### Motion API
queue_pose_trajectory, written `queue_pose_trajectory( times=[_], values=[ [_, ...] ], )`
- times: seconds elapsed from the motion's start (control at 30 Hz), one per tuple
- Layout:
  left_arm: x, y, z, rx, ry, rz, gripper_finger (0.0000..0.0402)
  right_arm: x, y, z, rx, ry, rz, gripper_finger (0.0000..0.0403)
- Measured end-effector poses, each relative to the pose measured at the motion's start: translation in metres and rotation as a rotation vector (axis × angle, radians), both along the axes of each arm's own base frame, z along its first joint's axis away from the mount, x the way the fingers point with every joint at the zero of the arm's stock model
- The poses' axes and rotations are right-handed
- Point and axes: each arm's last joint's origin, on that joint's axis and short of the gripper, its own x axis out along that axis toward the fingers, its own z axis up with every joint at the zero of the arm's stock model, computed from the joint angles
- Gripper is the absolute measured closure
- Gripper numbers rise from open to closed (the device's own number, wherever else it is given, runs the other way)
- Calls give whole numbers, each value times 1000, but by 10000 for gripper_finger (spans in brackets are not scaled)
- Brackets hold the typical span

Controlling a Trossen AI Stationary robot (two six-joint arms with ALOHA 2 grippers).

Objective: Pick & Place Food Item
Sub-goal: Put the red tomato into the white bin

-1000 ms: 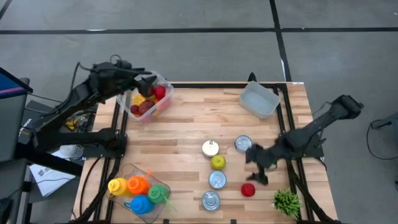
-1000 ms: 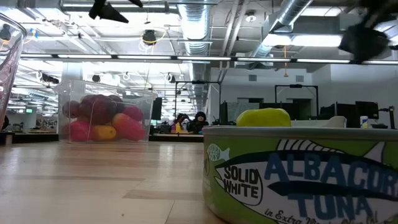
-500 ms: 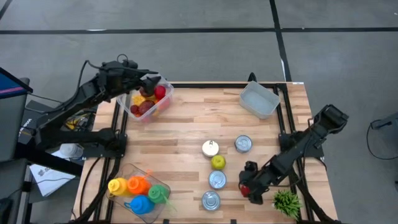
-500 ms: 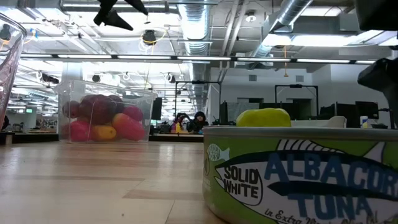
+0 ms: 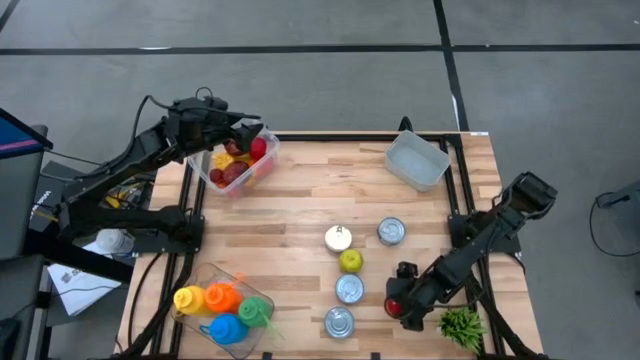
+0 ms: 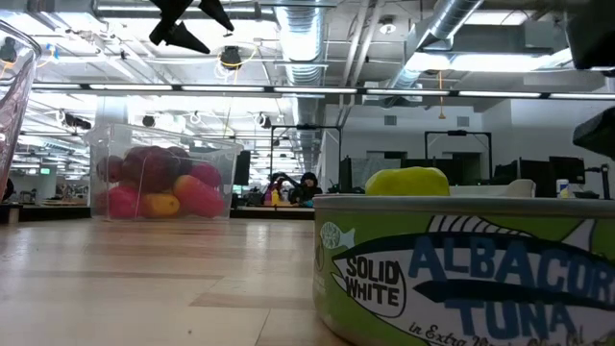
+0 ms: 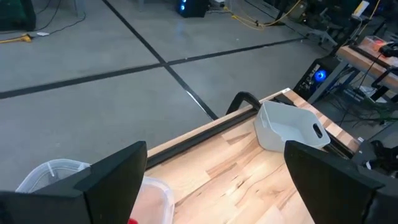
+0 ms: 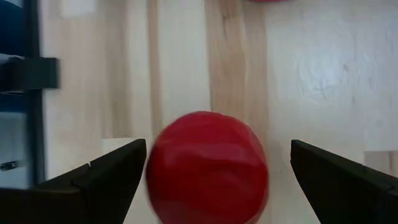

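Observation:
The robot's right fingers are on either side of the red item and would hold it now, so the right gripper should close on it.
A red round food item (image 8: 208, 165) lies on the table near its near edge, also seen in the high view (image 5: 393, 307). My right gripper (image 8: 217, 149) hangs low over it, open, with one finger on each side and a gap to both; in the high view it (image 5: 401, 297) covers most of the item. My left gripper (image 5: 250, 128) is open above the far rim of a clear bin of red and yellow fruit (image 5: 238, 160) at the table's far left corner. The low view shows it high up (image 6: 187, 19) above that bin (image 6: 163, 183).
Several cans (image 5: 349, 288) and a yellow-green fruit (image 5: 350, 261) stand just left of the red item. A tuna can (image 6: 461, 274) fills the lower right of the low view. A white bin (image 5: 417, 160) sits at the far right, a green plant (image 5: 461, 325) at the near right corner, and a bin of coloured items (image 5: 225, 305) at the near left.
My right gripper has moved toward the table's near edge and down, from beside the cans to over the red item, which now sits between its fingers. My left gripper has shifted slightly toward the right over the fruit bin.

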Motion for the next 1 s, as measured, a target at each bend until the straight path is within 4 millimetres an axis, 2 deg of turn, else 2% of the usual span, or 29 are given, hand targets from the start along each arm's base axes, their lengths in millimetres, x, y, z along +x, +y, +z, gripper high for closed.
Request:
queue_pose_trajectory(
  times=[0.13, 0.37, 0.47, 0.6, 0.73, 0.87, 1.0],
  values=[
    [0, 0, 0, -3, -7, 2, 33, 0, 0, -3, 8, 18, -42, 40],
    [0, 0, 0, -3, -8, 2, 33, -1, -1, -2, 14, 38, -68, 140],
    [0, 0, 0, -3, -9, 2, 33, -2, -2, 5, 33, 19, -69, 159],
    [0, 0, 1, -32, -40, 19, 33, -3, -11, 27, 80, -42, -85, 154],
    [0, 0, 1, -107, -116, 57, 33, -5, -29, 58, 93, -180, -123, 152],
    [2, -1, 1, -219, -218, 19, 33, -9, -58, 93, 76, -360, -179, 152],
    [12, -6, 5, -253, -288, -95, 33, -14, -91, 123, 37, -532, -253, 152]
  ],
)
